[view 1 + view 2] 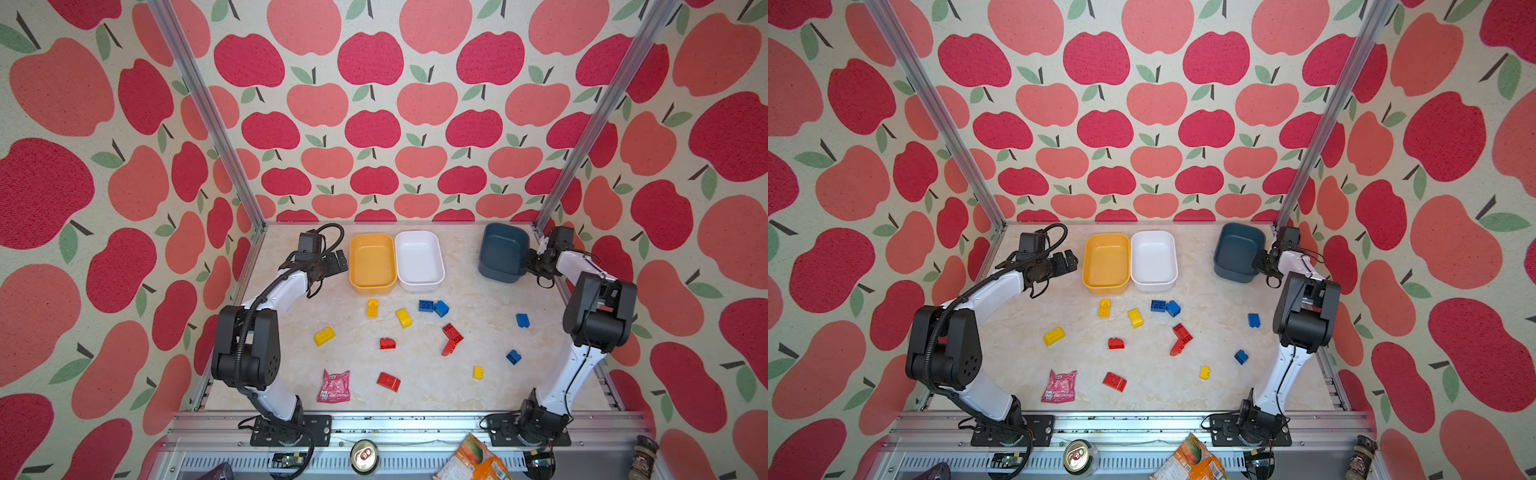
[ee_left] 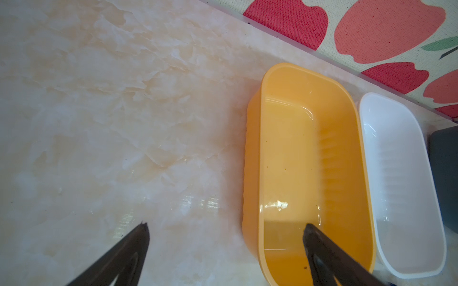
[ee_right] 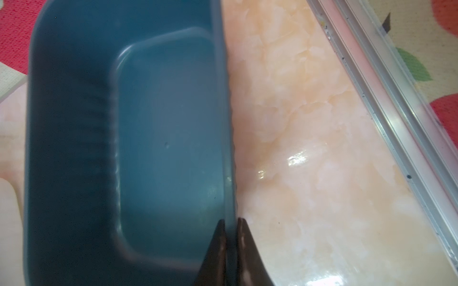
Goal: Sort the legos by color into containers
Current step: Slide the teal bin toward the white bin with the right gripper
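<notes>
The dark blue container (image 1: pixel 503 252) is a wide tabletop gap from the white container, so my right gripper will move it alongside before letting go.
Three empty containers stand at the back: yellow (image 1: pixel 372 264), white (image 1: pixel 419 259) and dark blue (image 1: pixel 500 251). My right gripper (image 3: pixel 231 220) is shut on the dark blue container (image 3: pixel 161 138), pinching its right-hand wall; that tub looks tipped in both top views. My left gripper (image 2: pixel 226 225) is open at the yellow container's (image 2: pixel 309 161) left end, with one fingertip (image 2: pixel 309 229) over its inside and nothing held. Legos lie loose on the table: yellow (image 1: pixel 372 308) (image 1: pixel 324 336), red (image 1: pixel 387 343) (image 1: pixel 452 338) and blue (image 1: pixel 426 306) (image 1: pixel 522 320) among them.
A crinkled pink foil packet (image 1: pixel 333 386) lies near the front left. A can (image 1: pixel 364 456) and an orange bag (image 1: pixel 471 459) sit on the front rail outside the table. Aluminium frame rails (image 3: pixel 386 104) run close along the right edge beside the blue tub.
</notes>
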Tool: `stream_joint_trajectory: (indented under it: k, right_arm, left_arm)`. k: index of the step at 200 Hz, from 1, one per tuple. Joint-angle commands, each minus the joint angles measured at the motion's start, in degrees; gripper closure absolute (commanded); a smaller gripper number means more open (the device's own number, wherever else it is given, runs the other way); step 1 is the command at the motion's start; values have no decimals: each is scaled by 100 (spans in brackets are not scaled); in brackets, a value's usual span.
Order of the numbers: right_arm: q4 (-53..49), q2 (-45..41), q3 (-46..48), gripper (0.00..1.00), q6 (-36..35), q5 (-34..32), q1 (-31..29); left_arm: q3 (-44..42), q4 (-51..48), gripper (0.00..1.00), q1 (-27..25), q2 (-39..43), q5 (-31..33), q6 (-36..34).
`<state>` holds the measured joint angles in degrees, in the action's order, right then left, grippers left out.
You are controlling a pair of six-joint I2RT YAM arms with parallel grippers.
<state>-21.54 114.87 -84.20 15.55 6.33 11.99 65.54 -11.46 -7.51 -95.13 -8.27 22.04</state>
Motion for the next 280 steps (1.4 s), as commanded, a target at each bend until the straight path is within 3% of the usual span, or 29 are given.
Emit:
stream_joint_trajectory:
  k: [1,127,280]
  right_arm:
    - [-221,88,-153,98,-120,115,-18]
    - [-1035,-105,-202,100,-1661,588,-715]
    - [-990,-174,4,100,-1663,798,-1380]
  left_arm:
    - [-85,72,1,39,160,-49,88]
    - [-89,103,0,41,133,-130,15]
    - [-73,48,1,55,183,-109,-52]
